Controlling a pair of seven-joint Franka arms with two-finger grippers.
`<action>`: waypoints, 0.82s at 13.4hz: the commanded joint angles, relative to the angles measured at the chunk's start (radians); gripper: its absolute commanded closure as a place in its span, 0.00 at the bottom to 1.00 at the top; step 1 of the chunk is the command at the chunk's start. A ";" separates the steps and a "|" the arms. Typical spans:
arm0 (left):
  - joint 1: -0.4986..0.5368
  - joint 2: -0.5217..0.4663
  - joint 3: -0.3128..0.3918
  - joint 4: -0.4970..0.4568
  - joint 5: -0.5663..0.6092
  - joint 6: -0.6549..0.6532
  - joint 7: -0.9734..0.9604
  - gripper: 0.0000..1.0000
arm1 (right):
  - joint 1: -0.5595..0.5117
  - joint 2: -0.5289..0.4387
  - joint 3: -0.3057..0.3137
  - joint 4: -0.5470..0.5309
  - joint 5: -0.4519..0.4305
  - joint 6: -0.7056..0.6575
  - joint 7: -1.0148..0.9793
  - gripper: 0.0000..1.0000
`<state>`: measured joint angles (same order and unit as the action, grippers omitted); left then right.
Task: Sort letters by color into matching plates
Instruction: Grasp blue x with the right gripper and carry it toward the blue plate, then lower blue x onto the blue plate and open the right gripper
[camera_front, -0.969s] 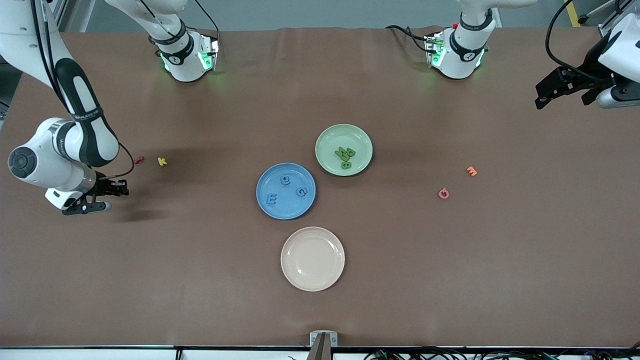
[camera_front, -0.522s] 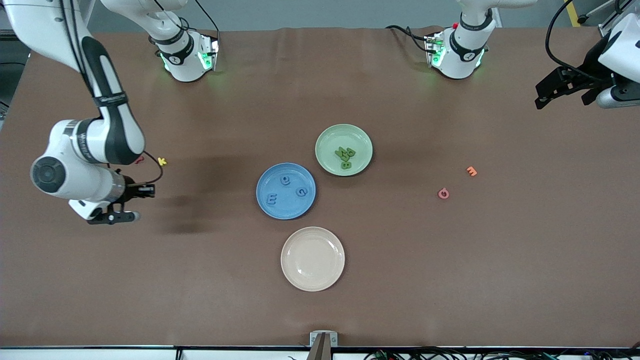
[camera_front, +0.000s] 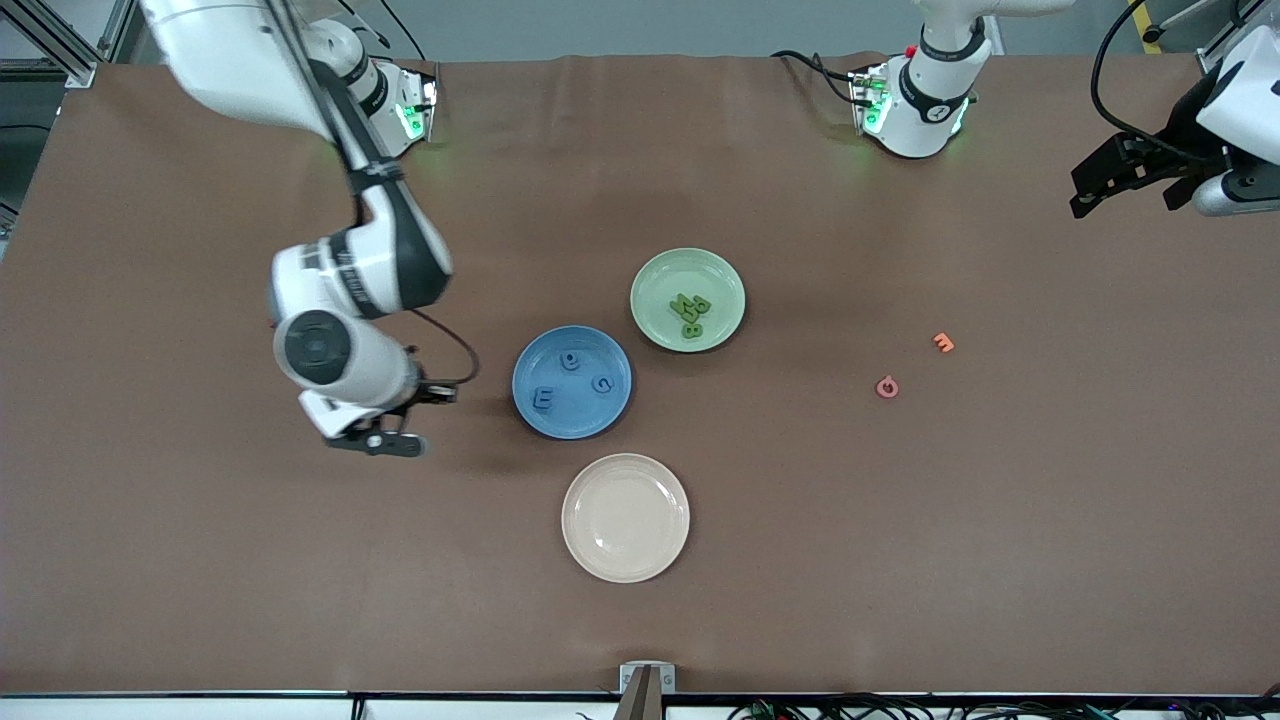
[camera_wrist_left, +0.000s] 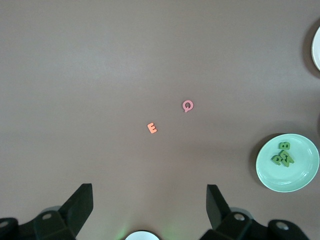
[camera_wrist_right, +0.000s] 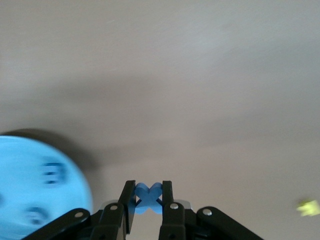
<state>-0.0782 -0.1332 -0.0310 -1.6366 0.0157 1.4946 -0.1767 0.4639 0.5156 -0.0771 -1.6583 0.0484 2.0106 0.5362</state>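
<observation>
The blue X (camera_wrist_right: 148, 195) hangs beside the blue plate (camera_wrist_right: 37, 182), outside the plate's rim, and would miss if I let go now. My right gripper needs to move it over the plate.
My right gripper (camera_front: 430, 418) is over the table just beside the blue plate (camera_front: 575, 422), toward the right arm's end. It is shut on a blue X letter (camera_wrist_right: 146, 198), pinched between its fingers. The blue plate, also in the right wrist view (camera_wrist_right: 25, 165), holds three blue letters (camera_front: 543, 399). The pale green plate (camera_front: 668, 274) lies near it on the side farther from the front camera and holds a heap of green letters (camera_front: 690, 312). My left gripper (camera_front: 1100, 190) waits open and empty, high at the left arm's end of the table. Its view shows the green plate (camera_wrist_left: 300, 176).
A cream-beige plate (camera_front: 625, 517) lies nearer the front camera than the blue plate. An orange E (camera_front: 943, 342) and a pink Q (camera_front: 886, 386) lie toward the left arm's end. A yellow letter (camera_wrist_right: 307, 206) shows in the right wrist view.
My right arm has swung from the right arm's end of the table toward the blue plate, carrying the blue letter. The left arm has not moved.
</observation>
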 joint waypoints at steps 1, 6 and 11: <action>0.002 -0.022 -0.001 -0.008 0.003 -0.010 0.013 0.00 | 0.068 0.108 -0.015 0.132 0.071 -0.015 0.117 0.79; 0.002 -0.022 -0.001 -0.008 -0.005 -0.010 0.014 0.00 | 0.133 0.188 -0.013 0.170 0.130 0.094 0.189 0.79; 0.002 -0.022 -0.001 -0.008 -0.005 -0.010 0.014 0.00 | 0.162 0.222 -0.013 0.173 0.172 0.152 0.194 0.79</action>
<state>-0.0782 -0.1347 -0.0311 -1.6365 0.0157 1.4946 -0.1767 0.6085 0.7096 -0.0791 -1.5162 0.1877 2.1498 0.7158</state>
